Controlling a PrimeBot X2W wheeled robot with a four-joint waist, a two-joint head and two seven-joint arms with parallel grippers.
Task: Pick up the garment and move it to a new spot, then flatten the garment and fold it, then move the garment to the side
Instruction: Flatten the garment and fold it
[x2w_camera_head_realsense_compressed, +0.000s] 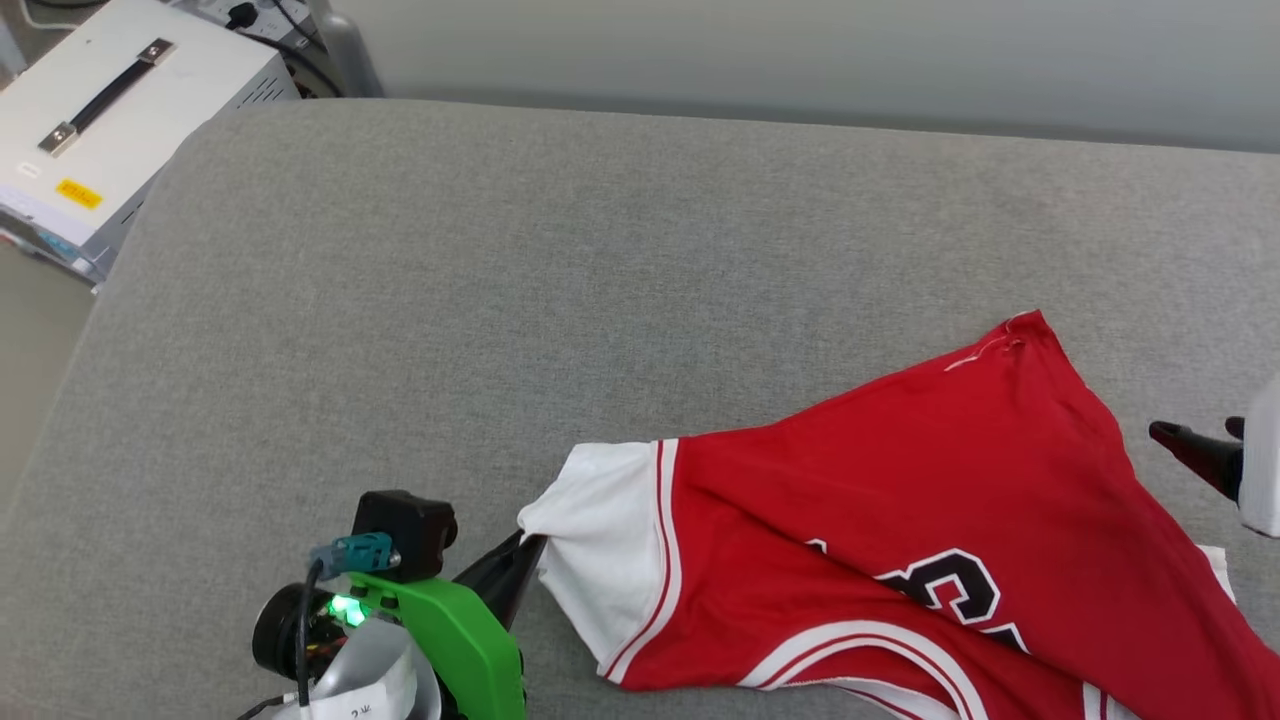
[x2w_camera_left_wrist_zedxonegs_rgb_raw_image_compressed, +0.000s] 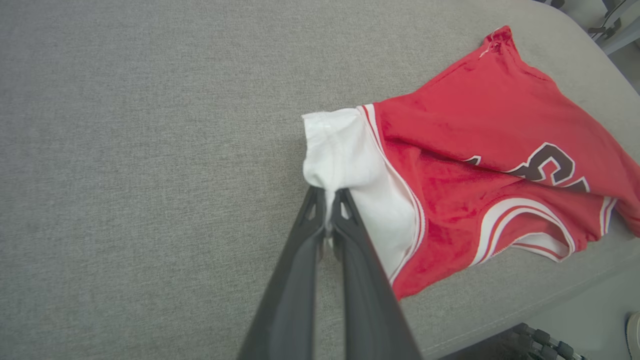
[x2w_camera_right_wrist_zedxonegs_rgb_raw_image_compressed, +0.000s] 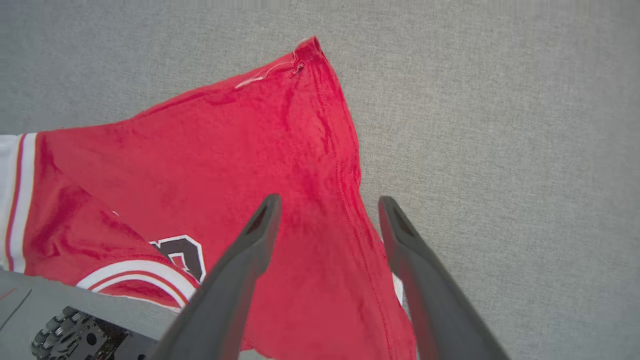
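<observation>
The garment (x2w_camera_head_realsense_compressed: 900, 520) has small folds rising at its bunched red hem corner (x2w_camera_head_realsense_compressed: 1029, 329) while the red panel lies flat, so my right gripper should pinch it there next.
The garment (x2w_camera_head_realsense_compressed: 900, 520), a red jersey with white sleeves and black-white lettering, lies crumpled on the grey cushion (x2w_camera_head_realsense_compressed: 500, 300), reaching over its near edge. My left gripper (x2w_camera_head_realsense_compressed: 525, 555) is shut on the tip of the white sleeve (x2w_camera_left_wrist_zedxonegs_rgb_raw_image_compressed: 345, 155); in the left wrist view the left gripper (x2w_camera_left_wrist_zedxonegs_rgb_raw_image_compressed: 327, 195) pinches that sleeve's cloth. My right gripper (x2w_camera_right_wrist_zedxonegs_rgb_raw_image_compressed: 330, 205) stands open above the red side hem (x2w_camera_right_wrist_zedxonegs_rgb_raw_image_compressed: 320, 165), with nothing held between its fingers (x2w_camera_right_wrist_zedxonegs_rgb_raw_image_compressed: 262, 225). Its dark fingertip (x2w_camera_head_realsense_compressed: 1190, 452) pokes in at the right edge of the head view.
A white equipment case with a black handle (x2w_camera_head_realsense_compressed: 110, 110) stands beyond the cushion's far left corner. Wide bare cushion lies left of and behind the jersey. The pale wall (x2w_camera_head_realsense_compressed: 800, 50) runs along the back. The robot's wheeled base (x2w_camera_right_wrist_zedxonegs_rgb_raw_image_compressed: 75, 337) is below the cushion's front edge.
</observation>
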